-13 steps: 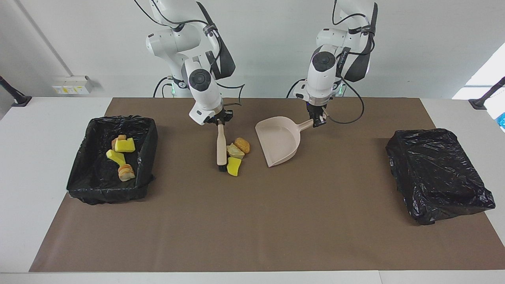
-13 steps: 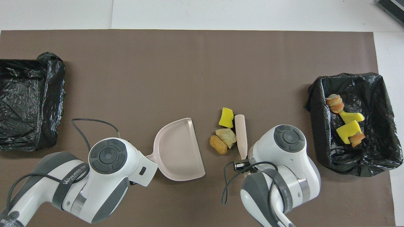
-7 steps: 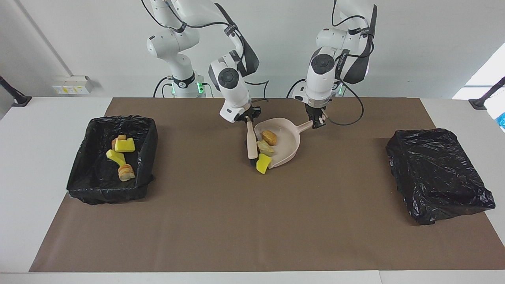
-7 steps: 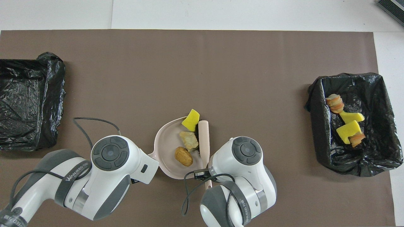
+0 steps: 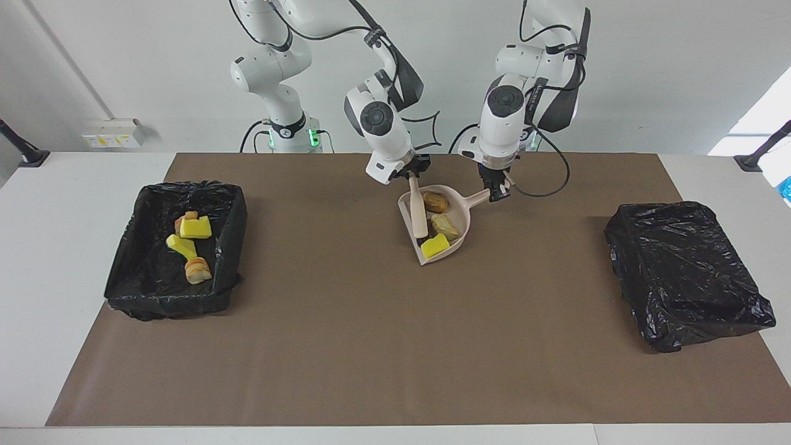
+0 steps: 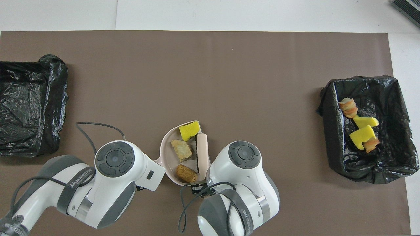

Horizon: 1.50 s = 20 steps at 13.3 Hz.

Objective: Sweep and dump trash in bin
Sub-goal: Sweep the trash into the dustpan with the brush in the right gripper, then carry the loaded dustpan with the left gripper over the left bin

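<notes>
The brush head (image 6: pixel 202 152) is inside the pink dustpan, so my right gripper should move the brush about 12 cm back toward my base, out of the dustpan, before letting go.
A pale pink dustpan (image 5: pixel 460 213) (image 6: pixel 167 144) rests on the brown mat near the robots. My left gripper (image 5: pixel 496 193) is shut on its handle. Three pieces of trash lie in the pan: an orange-brown lump (image 5: pixel 435 201) (image 6: pixel 186 173), a tan lump (image 5: pixel 445 225) (image 6: pixel 181 150) and a yellow sponge piece (image 5: pixel 435 245) (image 6: pixel 190 130). My right gripper (image 5: pixel 413 174) is shut on the handle of a brush (image 5: pixel 419 213) (image 6: pixel 202 154), whose head lies inside the pan beside the trash. The black-lined bin (image 5: pixel 232 222) (image 6: pixel 387 98) at the right arm's end holds several more pieces (image 5: pixel 195 228) (image 6: pixel 361 134).
A second black-lined bin (image 5: pixel 686 275) (image 6: pixel 29 105) stands at the left arm's end of the table. The brown mat (image 5: pixel 383 346) covers most of the white table. In the overhead view both wrists hide the grippers.
My right gripper has swept the brush toward the left arm's end, pushing the three pieces off the mat into the dustpan. The left gripper and pan have barely moved.
</notes>
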Each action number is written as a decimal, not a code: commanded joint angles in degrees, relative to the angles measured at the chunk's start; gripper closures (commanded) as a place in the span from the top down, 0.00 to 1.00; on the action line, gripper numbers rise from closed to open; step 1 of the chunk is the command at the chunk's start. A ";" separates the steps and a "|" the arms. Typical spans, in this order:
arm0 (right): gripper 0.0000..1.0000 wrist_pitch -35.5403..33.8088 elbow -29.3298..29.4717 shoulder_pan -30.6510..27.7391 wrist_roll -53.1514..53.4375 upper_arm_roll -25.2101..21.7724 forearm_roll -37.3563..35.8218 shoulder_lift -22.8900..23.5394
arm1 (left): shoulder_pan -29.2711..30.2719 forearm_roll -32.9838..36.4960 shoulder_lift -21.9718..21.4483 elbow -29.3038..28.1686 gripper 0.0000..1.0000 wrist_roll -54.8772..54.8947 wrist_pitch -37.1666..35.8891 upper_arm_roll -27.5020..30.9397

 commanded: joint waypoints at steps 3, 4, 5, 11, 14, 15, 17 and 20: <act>0.00 -12.81 0.73 -2.29 4.01 0.11 -10.32 -7.55 | -0.20 1.53 1.05 0.90 0.00 -2.57 0.76 0.37; 0.00 -14.84 1.08 -3.34 3.92 0.02 -12.52 -8.88 | -0.02 1.44 0.96 0.90 0.00 -2.57 0.42 0.37; 0.00 -16.34 1.87 -5.35 3.92 0.20 -13.76 -9.67 | 0.15 1.35 0.88 0.81 0.00 -2.39 0.50 0.37; 0.00 -16.72 2.85 -5.99 6.55 0.46 -15.27 -10.03 | 6.47 -5.93 -0.88 2.74 0.00 3.49 0.77 0.89; 0.00 -12.32 0.65 -5.46 8.05 0.64 -14.57 -11.09 | 8.66 -8.65 -2.11 4.76 0.00 3.67 -2.47 1.60; 0.00 -11.53 0.47 -4.76 9.79 0.99 -14.57 -10.57 | 9.72 -10.15 -2.90 4.94 0.00 4.28 -3.01 1.60; 0.00 -5.58 -1.71 0.15 14.10 0.99 -14.57 -9.33 | 14.98 -11.91 -4.39 6.95 0.00 8.30 -4.06 1.77; 0.00 -1.86 -2.60 5.95 19.45 1.08 -14.57 -6.44 | 23.25 -13.24 -4.49 13.01 0.00 17.62 -12.75 2.04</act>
